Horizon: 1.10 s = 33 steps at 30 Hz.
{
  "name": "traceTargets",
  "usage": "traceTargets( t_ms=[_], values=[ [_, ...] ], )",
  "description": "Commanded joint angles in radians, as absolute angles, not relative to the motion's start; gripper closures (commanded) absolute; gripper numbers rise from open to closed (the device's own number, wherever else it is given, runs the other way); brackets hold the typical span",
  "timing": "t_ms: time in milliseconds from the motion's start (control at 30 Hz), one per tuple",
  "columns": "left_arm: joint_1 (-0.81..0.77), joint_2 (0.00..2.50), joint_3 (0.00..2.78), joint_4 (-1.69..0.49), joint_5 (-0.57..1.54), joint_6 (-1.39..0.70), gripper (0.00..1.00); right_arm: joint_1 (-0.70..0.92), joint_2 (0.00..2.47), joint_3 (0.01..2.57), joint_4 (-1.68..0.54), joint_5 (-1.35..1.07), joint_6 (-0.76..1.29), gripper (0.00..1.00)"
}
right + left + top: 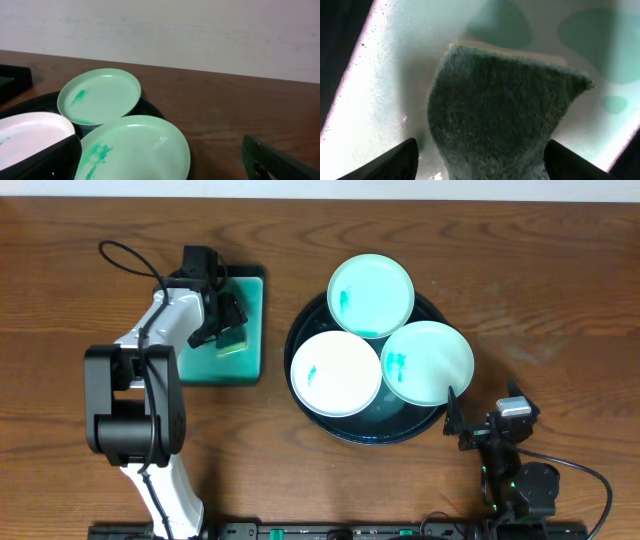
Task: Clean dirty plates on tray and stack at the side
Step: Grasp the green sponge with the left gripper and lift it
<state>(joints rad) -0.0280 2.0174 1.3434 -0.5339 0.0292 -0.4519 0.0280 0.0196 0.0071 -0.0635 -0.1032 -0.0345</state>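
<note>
The dark sponge is ready for my left gripper to close on, since its lower part (231,338) (489,149) is between both of the gripper's fingers.
Three small plates lie in the round black tray (398,420): one at the back (371,295), one at the front left (335,373), one at the right (427,361), each with teal-green smears. My left gripper (222,320) is open over a dark green sponge (233,343); in the left wrist view the sponge (500,110) lies between the spread fingers (480,165). My right gripper (478,425) is open and empty, raised near the tray's front right rim. In the right wrist view its fingers (165,165) frame the right plate (135,150), with the back plate (100,97) and the front left plate (30,132) beyond.
The sponge rests in a rectangular teal tray (250,310) left of the black tray; its wet floor shows in the left wrist view (380,75). The black tray's rim (150,107) shows in the right wrist view. Brown wooden table (540,290) lies all around.
</note>
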Motion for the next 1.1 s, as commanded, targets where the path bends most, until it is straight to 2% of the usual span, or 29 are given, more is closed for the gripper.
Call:
traceTargets(
  t_ms=[0, 233, 300, 433, 533, 567, 667, 833, 867, 1067],
  values=[
    [-0.026, 2.024, 1.346, -0.536, 0.018, -0.461, 0.21, 0.027, 0.019, 0.006, -0.067, -0.102, -0.042, 0.01],
    [-0.026, 2.024, 1.346, -0.536, 0.017, -0.461, 0.22, 0.027, 0.019, 0.006, -0.067, -0.102, -0.042, 0.01],
    [-0.026, 2.024, 1.346, -0.536, 0.018, -0.461, 0.28, 0.027, 0.019, 0.006, -0.067, -0.102, -0.042, 0.01],
    [-0.026, 2.024, 1.346, -0.541, 0.018, -0.461, 0.32, 0.027, 0.019, 0.006, -0.067, -0.102, -0.042, 0.01],
    [-0.026, 2.024, 1.345, -0.544, 0.018, -0.461, 0.4, 0.027, 0.019, 0.006, -0.067, -0.102, -0.042, 0.01],
    [-0.026, 2.024, 1.346, -0.544, 0.018, -0.461, 0.46, 0.027, 0.019, 0.006, -0.067, -0.102, -0.042, 0.01],
    [-0.026, 2.024, 1.346, -0.544, 0.017, -0.461, 0.71, 0.027, 0.019, 0.006, -0.067, -0.102, -0.042, 0.01],
    [-0.026, 2.017, 1.346, -0.545, 0.018, -0.461, 0.9, 0.027, 0.019, 0.006, -0.067, -0.102, -0.042, 0.01],
    [-0.026, 2.01, 1.347, -0.545, 0.018, -0.461, 0.93, 0.027, 0.019, 0.006, -0.067, -0.102, -0.042, 0.01],
    [-0.026, 1.887, 1.353, -0.564, 0.018, -0.461, 0.93, 0.027, 0.019, 0.006, -0.067, -0.102, -0.042, 0.01]
  ],
)
